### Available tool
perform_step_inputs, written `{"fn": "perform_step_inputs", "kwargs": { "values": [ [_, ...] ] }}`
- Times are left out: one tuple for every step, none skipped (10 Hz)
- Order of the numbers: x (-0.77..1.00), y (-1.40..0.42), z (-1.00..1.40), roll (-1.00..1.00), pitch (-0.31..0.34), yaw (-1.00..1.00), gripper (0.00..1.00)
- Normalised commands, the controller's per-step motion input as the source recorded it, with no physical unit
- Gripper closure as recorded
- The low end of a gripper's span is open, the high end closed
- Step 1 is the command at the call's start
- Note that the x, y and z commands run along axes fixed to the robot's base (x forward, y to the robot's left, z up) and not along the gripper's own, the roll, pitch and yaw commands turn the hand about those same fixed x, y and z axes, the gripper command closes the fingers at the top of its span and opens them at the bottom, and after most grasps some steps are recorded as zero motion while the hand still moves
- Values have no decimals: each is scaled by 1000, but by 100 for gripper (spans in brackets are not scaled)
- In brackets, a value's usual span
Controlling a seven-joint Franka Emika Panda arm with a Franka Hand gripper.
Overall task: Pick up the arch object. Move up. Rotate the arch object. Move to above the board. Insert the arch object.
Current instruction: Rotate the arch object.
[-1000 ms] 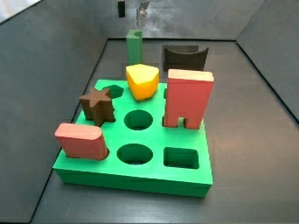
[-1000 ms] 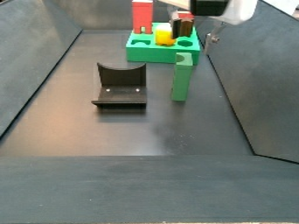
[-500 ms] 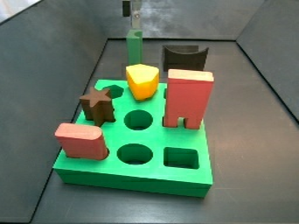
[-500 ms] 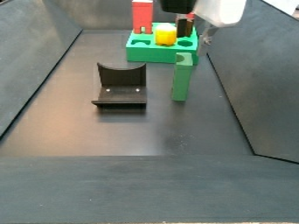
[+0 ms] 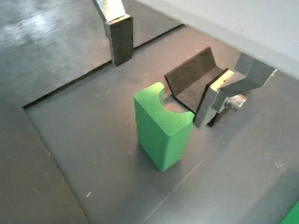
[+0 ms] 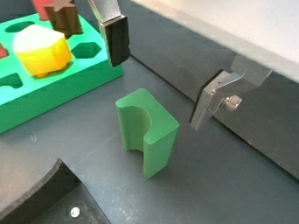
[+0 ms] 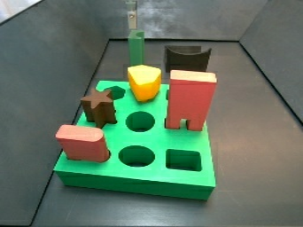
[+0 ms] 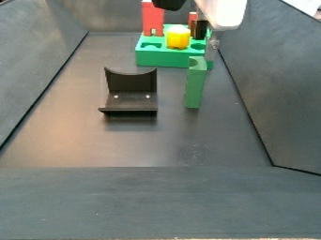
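Observation:
The gripper will next take the arch object by its notched upper end, so that it can lift the arch object and insert it into the board point(image 7: 119, 173).
The arch object point(image 5: 162, 124) is a tall green block with a half-round notch in its top. It stands upright on the dark floor, seen in both wrist views point(image 6: 146, 133) and both side views point(image 7: 136, 46) point(image 8: 197, 82). My gripper point(image 5: 170, 70) is open and empty above it, with one finger point(image 5: 121, 39) to each side and clear of it. The gripper also shows in the other wrist view point(image 6: 162, 70) and a side view point(image 7: 131, 18). The bright-green board point(image 7: 119, 173) point(image 8: 156, 58) point(image 6: 35, 109) lies beside the arch object.
The board holds a yellow piece point(image 7: 143, 82), a tall red piece point(image 7: 192, 99), a brown star point(image 7: 97, 106) and a pink block point(image 7: 81, 142). The dark fixture point(image 8: 128, 91) point(image 5: 193, 77) stands close by the arch object. Grey walls enclose the floor.
My gripper has turned in place over the green arch object. The jaws stay open. Nothing else has moved.

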Motion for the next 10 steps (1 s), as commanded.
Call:
{"fn": "perform_step_inputs", "kwargs": {
  "values": [
    [0,0,-1000,41,37,-199,0],
    [4,0,-1000,40,30,-132,0],
    [25,2,-1000,38,-6,-84,0],
    [25,4,-1000,31,-14,-65,0],
    [24,6,-880,23,-20,-53,0],
    [26,6,-662,13,-27,-45,0],
    [27,6,-556,8,-27,-42,0],
    [31,6,-299,-6,-23,-36,0],
    [37,7,-199,-10,-24,-33,0],
    [0,0,0,-20,-10,-29,100]
  ]
}}
